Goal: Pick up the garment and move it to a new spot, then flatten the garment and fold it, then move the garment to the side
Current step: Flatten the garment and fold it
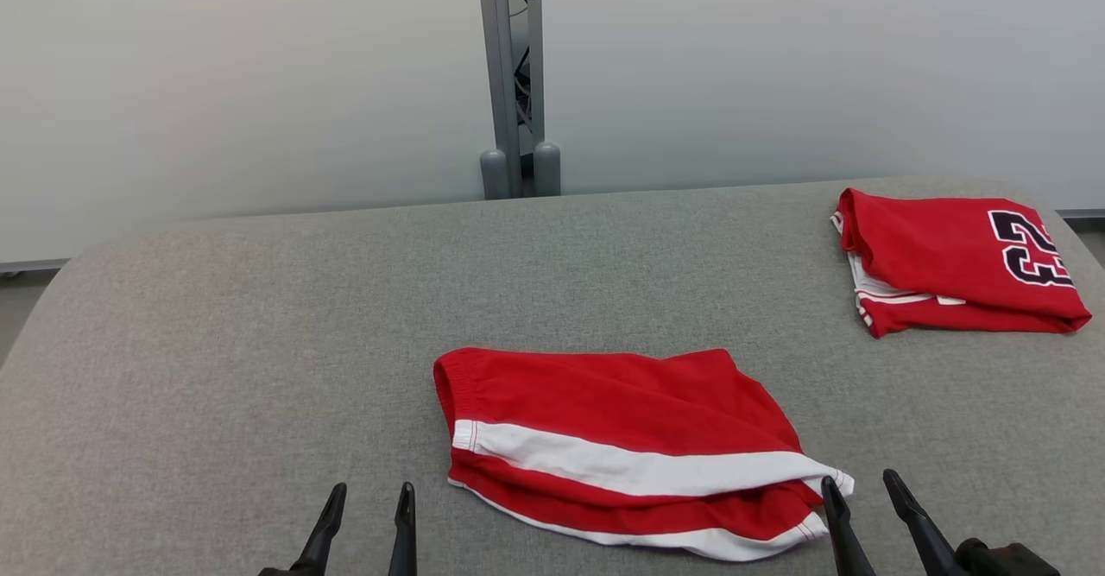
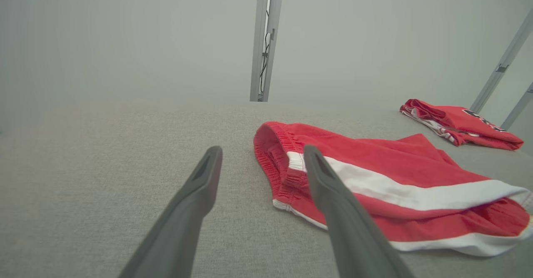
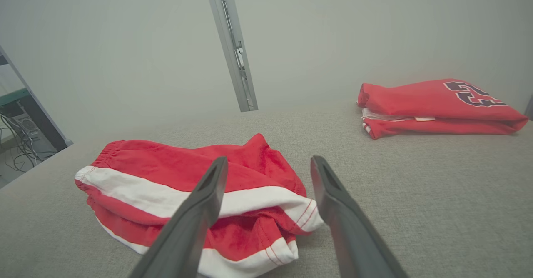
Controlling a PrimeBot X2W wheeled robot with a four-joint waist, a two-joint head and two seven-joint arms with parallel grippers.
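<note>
My left gripper pinches the garment by its white-striped waistband corner (image 1: 465, 434) next, since the waistband gapes open and its upper edge (image 1: 447, 384) stands off the table.
The garment (image 1: 621, 446) is a pair of red shorts with white side stripes, folded lengthwise, lying on the grey table near its front edge. The garment (image 2: 387, 186) has its waistband at the left and its leg hems at the right. My left gripper (image 1: 369, 498) stands open over bare table just left of the waistband, nothing between its fingers. My right gripper (image 1: 859, 485) is open at the hem corner, its left finger over the cloth edge. In the wrist views the left gripper (image 2: 262, 155) and the right gripper (image 3: 270, 165) both show spread fingers, the left over bare table just left of the garment and the right above the garment (image 3: 200, 190).
A folded red jersey (image 1: 954, 261) with a dark number lies at the far right of the grey table (image 1: 259, 343). A grey post (image 1: 516, 75) rises behind the table's far edge before a pale wall. Bare cloth-covered surface stretches left and behind the shorts.
</note>
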